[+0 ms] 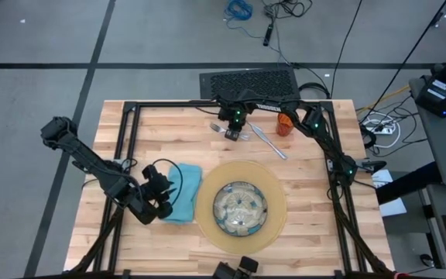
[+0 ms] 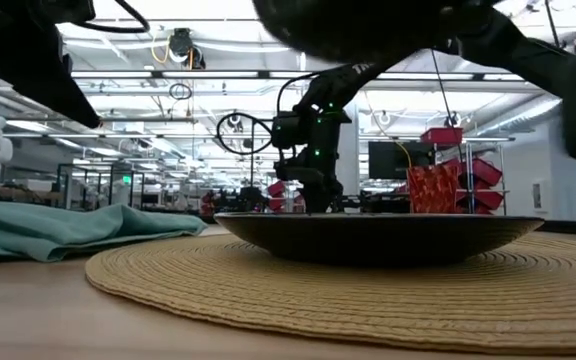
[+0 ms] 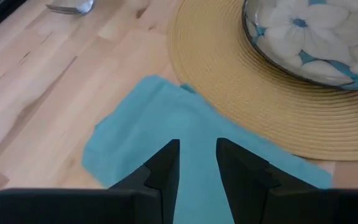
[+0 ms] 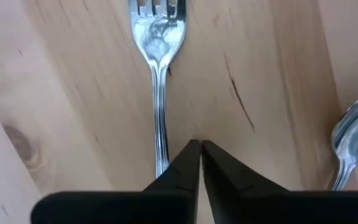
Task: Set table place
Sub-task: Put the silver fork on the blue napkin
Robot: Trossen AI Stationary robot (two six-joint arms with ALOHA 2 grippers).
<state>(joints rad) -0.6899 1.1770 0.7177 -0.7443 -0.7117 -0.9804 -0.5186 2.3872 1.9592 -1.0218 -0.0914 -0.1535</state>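
The robot's right hand is shut beside the fork's handle (image 4: pixel 161 152). It needs to open again next, then move lower and close on the fork's neck (image 4: pixel 158 70).
A silver fork (image 4: pixel 159 81) lies flat on the table (image 1: pixel 153 124) near its far edge, also seen in the high view (image 1: pixel 221 130). My right gripper (image 4: pixel 199 148) points down, shut, just beside the fork's handle; nothing shows between its fingers. A spoon (image 4: pixel 353 143) lies close by. Toward the near edge, the patterned plate (image 1: pixel 241 208) sits on the round tan mat (image 1: pixel 273 232), and the teal napkin (image 1: pixel 183 192) lies flat at the mat's left. My left gripper (image 3: pixel 197 155) hovers open above the napkin (image 3: pixel 166 118). The orange cup (image 1: pixel 285 124) stands at the far right. My right gripper stands with shut fingers pointing down at the table, right beside the fork's handle (image 4: pixel 161 152). The handle's free end runs out of sight behind one finger (image 4: pixel 179 168). Whether that finger touches the handle I cannot tell.
The spoon (image 1: pixel 272 143) lies slanted between the fork and the cup. Black frame rails (image 1: pixel 130 132) run along the table's far, left and right sides. Bare planks show at the table's left and near right.
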